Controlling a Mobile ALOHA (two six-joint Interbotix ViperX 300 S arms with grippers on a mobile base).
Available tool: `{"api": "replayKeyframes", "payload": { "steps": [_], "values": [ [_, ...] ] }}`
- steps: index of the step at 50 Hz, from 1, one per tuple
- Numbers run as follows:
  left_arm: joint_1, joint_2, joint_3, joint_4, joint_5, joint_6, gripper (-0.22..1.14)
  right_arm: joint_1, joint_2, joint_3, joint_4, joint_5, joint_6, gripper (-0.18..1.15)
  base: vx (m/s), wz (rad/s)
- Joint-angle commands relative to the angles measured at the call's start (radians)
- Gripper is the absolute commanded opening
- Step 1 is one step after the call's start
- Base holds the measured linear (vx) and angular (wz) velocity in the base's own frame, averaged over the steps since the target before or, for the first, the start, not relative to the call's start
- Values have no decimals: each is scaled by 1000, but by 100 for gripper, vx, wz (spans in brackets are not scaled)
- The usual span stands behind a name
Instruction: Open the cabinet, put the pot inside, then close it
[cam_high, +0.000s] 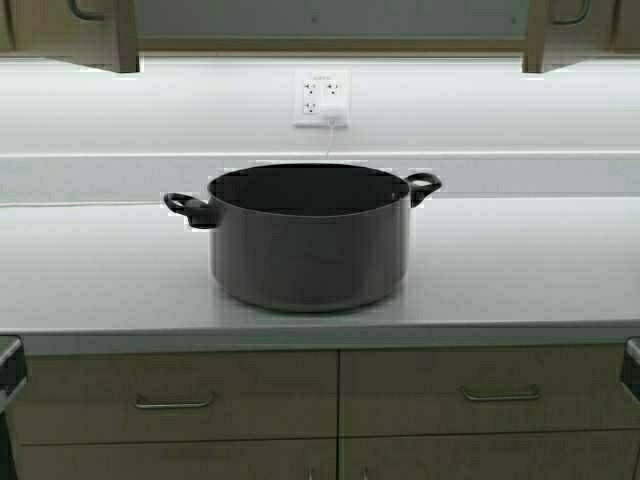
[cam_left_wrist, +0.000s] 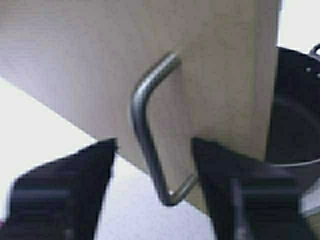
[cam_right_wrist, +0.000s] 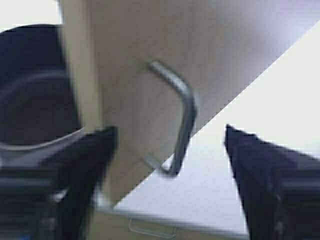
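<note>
My right gripper needs to grab the pot by its narrow black loop handle (cam_high: 424, 187) once the cabinet doors are open wider, because the pot's round body (cam_high: 310, 255) is too wide for the fingers.
The dark grey pot (cam_high: 308, 245) stands on the white countertop (cam_high: 520, 270), centred, with a black loop handle on each side. Above it the cabinet shows its grey interior (cam_high: 330, 18) between two doors swung outward, left (cam_high: 125, 35) and right (cam_high: 535, 35). My left gripper (cam_left_wrist: 154, 145) is open, its fingers on either side of the left door's silver bar handle (cam_left_wrist: 145, 115) without touching it. My right gripper (cam_right_wrist: 170, 130) is open in the same way around the right door's handle (cam_right_wrist: 185, 115). Neither gripper shows in the high view. The pot also shows in both wrist views (cam_left_wrist: 295, 125) (cam_right_wrist: 35, 90).
A white wall socket (cam_high: 322, 98) with a cord sits on the backsplash behind the pot. Below the counter are drawers with horizontal handles (cam_high: 175, 403) (cam_high: 498, 393). The countertop lies bare to either side of the pot.
</note>
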Motion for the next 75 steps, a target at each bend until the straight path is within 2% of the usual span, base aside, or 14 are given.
{"api": "replayKeyframes", "payload": {
  "steps": [1, 4, 7, 9, 12, 15, 18, 21, 25, 28, 41, 52, 67, 75],
  "values": [
    [-15, -92, -11, -5, 100, 5, 80, 14, -104, -11, -8, 130, -5, 98, -3, 4],
    [-48, -137, -11, -6, 141, 3, 61, 15, -153, -14, -5, 193, 9, 93, -4, 4],
    [-103, -169, -14, -11, 163, 2, 31, 17, -189, -21, 0, 239, 26, 80, -3, 6],
    [-150, -186, -14, -12, 160, 3, 7, 25, -209, -23, 11, 244, 35, 68, -3, 2],
    [-219, -183, -18, -14, 133, -11, -15, 58, -218, -21, 34, 238, 37, 42, -3, 4],
    [-290, -156, -23, -29, 87, -15, -10, 124, -207, -20, 55, 202, 34, 9, -3, 5],
    [-353, -107, -28, -49, 28, -20, 3, 199, -184, -14, 57, 132, 34, -7, -3, 5],
    [-411, -37, -35, -57, -38, -26, 9, 279, -147, -12, 57, 44, 32, -3, -4, 6],
    [-466, 75, -60, -58, -123, -41, 4, 365, -67, -18, 48, -66, 34, 9, -5, 5],
    [-489, 164, -87, -58, -189, -61, 2, 390, 2, -32, 37, -127, 35, 9, -5, 5],
    [-489, 526, -308, -58, -420, -104, 3, 388, 290, -144, 34, -337, 54, 6, -4, 4],
    [-362, 735, -494, -72, -426, -137, 3, 290, 480, -268, 34, -362, 55, 6, 0, 0],
    [-201, 684, -416, -72, -430, -152, 3, 141, 437, -201, 31, -328, 51, 6, 1, -1],
    [-190, 600, -331, -64, -443, -144, 3, 123, 351, -140, 28, -351, 48, 6, 2, -1]
  ]
}}
